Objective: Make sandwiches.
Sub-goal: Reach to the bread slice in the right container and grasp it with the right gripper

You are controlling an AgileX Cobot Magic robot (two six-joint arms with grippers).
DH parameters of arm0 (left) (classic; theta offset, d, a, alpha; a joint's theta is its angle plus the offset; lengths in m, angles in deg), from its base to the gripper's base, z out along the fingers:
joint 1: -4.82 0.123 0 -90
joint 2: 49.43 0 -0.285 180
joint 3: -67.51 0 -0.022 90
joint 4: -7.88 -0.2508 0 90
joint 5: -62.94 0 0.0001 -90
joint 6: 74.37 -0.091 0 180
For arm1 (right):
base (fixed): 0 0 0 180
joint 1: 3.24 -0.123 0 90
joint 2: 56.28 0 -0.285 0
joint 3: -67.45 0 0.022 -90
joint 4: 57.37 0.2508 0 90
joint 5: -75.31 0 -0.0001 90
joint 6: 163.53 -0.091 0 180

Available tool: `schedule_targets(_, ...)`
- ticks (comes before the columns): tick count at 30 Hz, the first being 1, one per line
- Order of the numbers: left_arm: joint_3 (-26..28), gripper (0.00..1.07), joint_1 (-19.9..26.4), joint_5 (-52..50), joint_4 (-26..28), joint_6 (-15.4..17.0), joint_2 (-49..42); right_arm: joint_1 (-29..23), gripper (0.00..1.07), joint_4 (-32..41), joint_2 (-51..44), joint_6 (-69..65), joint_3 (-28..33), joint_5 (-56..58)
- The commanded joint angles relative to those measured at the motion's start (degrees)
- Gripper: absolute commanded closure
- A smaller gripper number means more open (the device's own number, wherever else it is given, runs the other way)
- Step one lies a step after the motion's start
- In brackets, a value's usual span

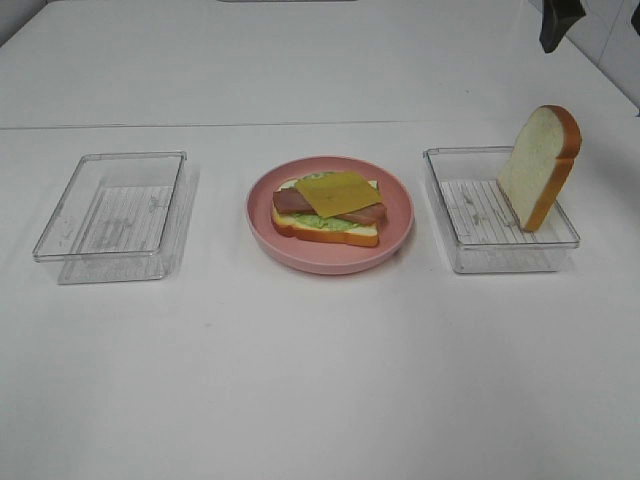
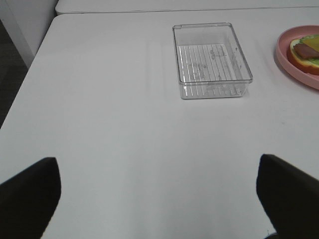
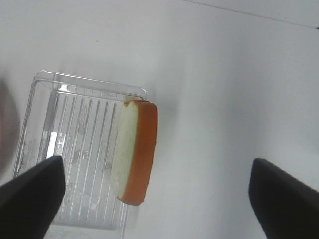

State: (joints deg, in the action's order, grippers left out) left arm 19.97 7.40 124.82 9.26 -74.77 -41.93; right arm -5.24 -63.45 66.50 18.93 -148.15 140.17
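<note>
I need to top the open sandwich (image 1: 330, 207) next, so my right gripper needs to grab the standing bread slice by its crusted edge (image 1: 561, 130).
An open sandwich (image 1: 330, 207) lies on the round pink plate (image 1: 330, 262) at the table's middle: a bread slice, green lettuce, brown-red meat and a yellow cheese slice (image 1: 338, 192) on top. A second bread slice (image 1: 540, 165) stands on edge in the right clear tray (image 1: 460, 152), leaning on its right wall. It also shows in the right wrist view (image 3: 134, 154). My right gripper (image 3: 159, 199) is open and empty, high above that slice. My left gripper (image 2: 159, 199) is open and empty over bare table, well short of the left tray (image 2: 212, 92).
The left clear tray (image 1: 60, 250) has nothing in it. The plate's edge with the sandwich (image 2: 306, 52) shows in the left wrist view. A dark part of the right arm (image 1: 558, 25) hangs at the far right. The table's left edge (image 2: 30, 79) drops off beside the left arm.
</note>
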Motion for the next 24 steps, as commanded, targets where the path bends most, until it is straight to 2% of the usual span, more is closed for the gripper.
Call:
schedule_targets(1,-0.1,0.06,0.2,-0.3,0.1,0.4,-0.7,2.5,0.10,4.2,-0.2,2.5,-0.1,0.0)
schedule_targets(8,-0.1,0.06,0.2,-0.3,0.1,0.4,-0.7,3.4,0.10,6.4,2.1,3.9,-0.1,-1.1)
schedule_targets(24,-0.1,0.06,0.2,-0.3,0.1,0.4,-0.7,3.4,0.11,9.5,14.2,5.0,-0.1,-1.0)
